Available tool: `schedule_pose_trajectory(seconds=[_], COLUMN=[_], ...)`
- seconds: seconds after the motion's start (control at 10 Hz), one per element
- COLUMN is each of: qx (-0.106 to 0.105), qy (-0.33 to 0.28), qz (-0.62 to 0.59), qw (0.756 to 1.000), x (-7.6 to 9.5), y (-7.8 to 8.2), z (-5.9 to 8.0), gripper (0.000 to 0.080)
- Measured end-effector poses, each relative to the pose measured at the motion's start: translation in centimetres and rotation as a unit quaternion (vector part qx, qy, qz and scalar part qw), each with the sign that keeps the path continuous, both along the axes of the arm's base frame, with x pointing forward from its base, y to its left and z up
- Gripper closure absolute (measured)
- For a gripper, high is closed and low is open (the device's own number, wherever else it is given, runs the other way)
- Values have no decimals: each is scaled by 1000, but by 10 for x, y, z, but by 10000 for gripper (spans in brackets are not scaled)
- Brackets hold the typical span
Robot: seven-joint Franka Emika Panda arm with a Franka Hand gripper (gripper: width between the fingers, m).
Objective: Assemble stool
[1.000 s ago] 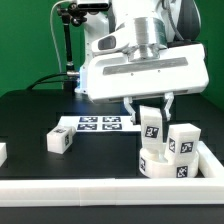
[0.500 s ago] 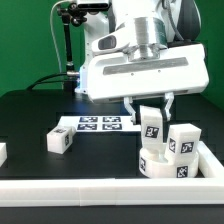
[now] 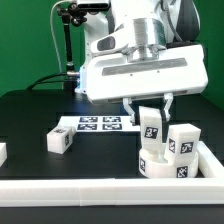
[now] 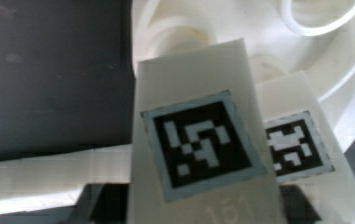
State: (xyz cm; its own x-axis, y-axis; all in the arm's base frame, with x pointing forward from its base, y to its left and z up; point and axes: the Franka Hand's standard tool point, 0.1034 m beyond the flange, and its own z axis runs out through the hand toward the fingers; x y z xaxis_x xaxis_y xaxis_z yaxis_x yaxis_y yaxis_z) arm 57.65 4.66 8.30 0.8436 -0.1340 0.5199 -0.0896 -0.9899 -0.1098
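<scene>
My gripper releases the leg next, since the held leg's lower end is at the top of the round white seat and the leg would stand.
My gripper (image 3: 149, 108) is shut on a white stool leg (image 3: 151, 123) with a black-and-white tag and holds it upright just above the round white seat (image 3: 160, 163) at the exterior view's right. A second leg (image 3: 184, 141) stands at the seat's right side. A third leg (image 3: 58, 141) lies loose on the black table at the left. In the wrist view the held leg (image 4: 200, 130) fills the middle between my dark fingers (image 4: 106, 200). The seat's ring (image 4: 316, 60) and a tagged part lie behind it.
The marker board (image 3: 98, 123) lies flat on the table behind the loose leg. White border rails run along the front (image 3: 100, 190) and the right (image 3: 212, 160). A small white part (image 3: 2, 152) shows at the left edge. A black stand (image 3: 68, 45) rises at the back.
</scene>
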Motion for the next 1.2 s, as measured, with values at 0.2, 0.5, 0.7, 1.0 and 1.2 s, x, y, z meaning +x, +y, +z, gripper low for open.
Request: schedule_pose_trajectory(seconds=[0.2,0.5,0.7,1.0,1.2], qx=[0,-2,-3,-5,-6], qy=[8,9,11,40,47], qz=[2,6,8,20,21], qw=[1000,1000,1000,999,999], x=[-2,-1,-1,3,6], y=[1,1,1,-3,-9], z=[-2,-1,-1,18,36], gripper=[391,168,153,151,151])
